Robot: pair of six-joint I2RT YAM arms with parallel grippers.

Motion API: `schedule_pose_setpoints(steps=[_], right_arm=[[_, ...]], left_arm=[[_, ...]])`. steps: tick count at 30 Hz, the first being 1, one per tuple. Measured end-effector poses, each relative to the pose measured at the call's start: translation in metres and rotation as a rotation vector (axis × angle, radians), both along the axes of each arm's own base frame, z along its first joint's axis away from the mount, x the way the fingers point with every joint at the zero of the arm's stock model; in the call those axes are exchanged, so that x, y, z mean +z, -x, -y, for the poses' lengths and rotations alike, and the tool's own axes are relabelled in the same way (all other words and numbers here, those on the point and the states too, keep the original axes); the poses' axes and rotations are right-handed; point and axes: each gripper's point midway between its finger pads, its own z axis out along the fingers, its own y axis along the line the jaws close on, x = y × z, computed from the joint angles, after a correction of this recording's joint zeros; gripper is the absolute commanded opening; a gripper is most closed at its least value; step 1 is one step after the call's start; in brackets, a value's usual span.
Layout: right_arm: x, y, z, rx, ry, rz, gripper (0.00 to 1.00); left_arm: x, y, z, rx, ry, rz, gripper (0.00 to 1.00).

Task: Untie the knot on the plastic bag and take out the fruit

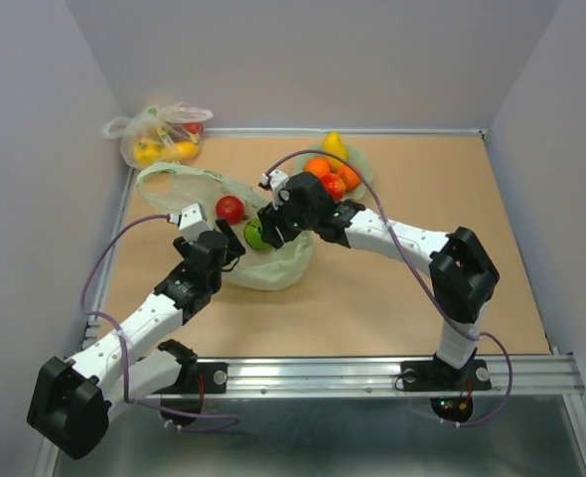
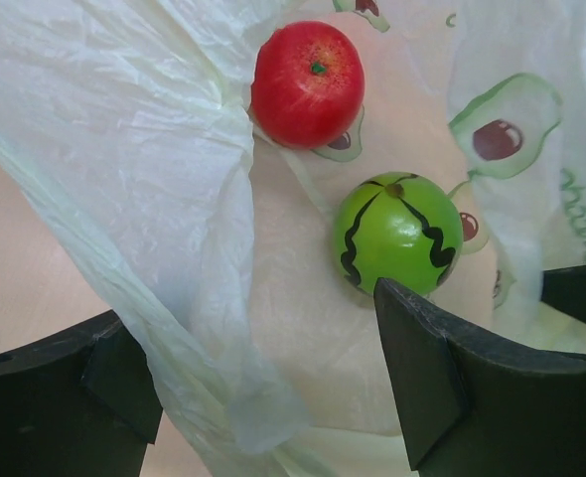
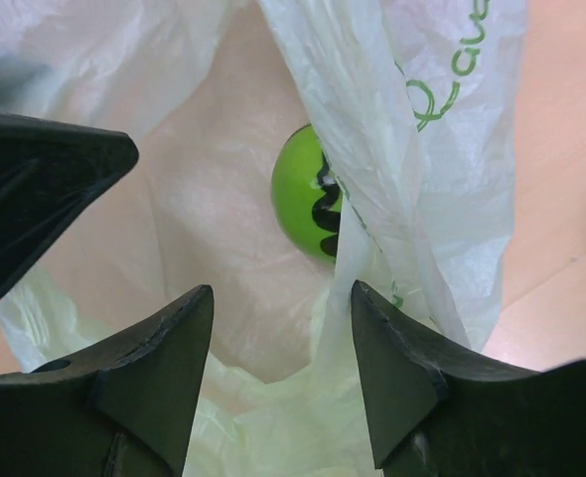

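Note:
The bag's loose edge fold is between my fingers, so my left gripper needs to close now. Closing now would hold it.
The pale green plastic bag lies spread open on the table, and no knot is in view. A red fruit and a green fruit with dark marks rest on its film. My left gripper is open at the bag's near left edge. In its wrist view a fold of the plastic bag hangs loose between its jaws, beyond it the red fruit and green fruit. My right gripper is open over the bag just short of the green fruit, a film strand touching its right finger.
A green bowl behind the right arm holds orange fruits, a red one and a yellow pear. A clear whitish bag with yellow items sits in the far left corner. Walls close in the table on three sides.

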Motion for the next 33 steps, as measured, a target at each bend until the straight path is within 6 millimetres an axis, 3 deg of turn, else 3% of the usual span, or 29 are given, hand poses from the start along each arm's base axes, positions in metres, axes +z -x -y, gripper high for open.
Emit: schedule_pose_setpoints(steps=[3, 8, 9, 11, 12, 15, 19, 24, 33], right_arm=[[0.019, -0.001, 0.002, 0.005, -0.018, 0.045, 0.63], [0.023, -0.005, 0.0, 0.01, -0.006, 0.074, 0.63], [0.024, -0.006, -0.002, 0.017, -0.005, 0.084, 0.63], [0.03, -0.008, -0.007, 0.03, -0.011, 0.1, 0.64], [0.034, -0.008, -0.01, 0.035, -0.018, 0.108, 0.65], [0.049, -0.01, -0.017, 0.048, -0.043, 0.134, 0.69], [0.059, -0.008, -0.023, 0.078, -0.063, 0.156, 0.7], [0.052, -0.005, -0.035, 0.145, -0.069, 0.148, 0.7], [-0.004, -0.023, -0.058, 0.184, 0.004, 0.124, 0.86]], left_arm=[[0.0, 0.0, 0.0, 0.0, -0.001, -0.001, 0.82], [-0.002, 0.0, -0.002, 0.007, -0.001, -0.007, 0.65], [-0.003, 0.0, -0.002, 0.007, -0.001, -0.011, 0.53], [-0.005, 0.0, -0.002, 0.006, -0.004, -0.018, 0.38], [-0.005, 0.001, -0.002, 0.008, -0.001, -0.018, 0.24], [-0.003, 0.002, -0.002, 0.008, 0.002, -0.014, 0.01], [0.004, 0.003, -0.002, 0.004, 0.014, 0.008, 0.0], [0.015, 0.004, -0.001, -0.013, 0.037, 0.038, 0.0], [0.027, 0.009, 0.002, -0.044, 0.063, 0.078, 0.0]])
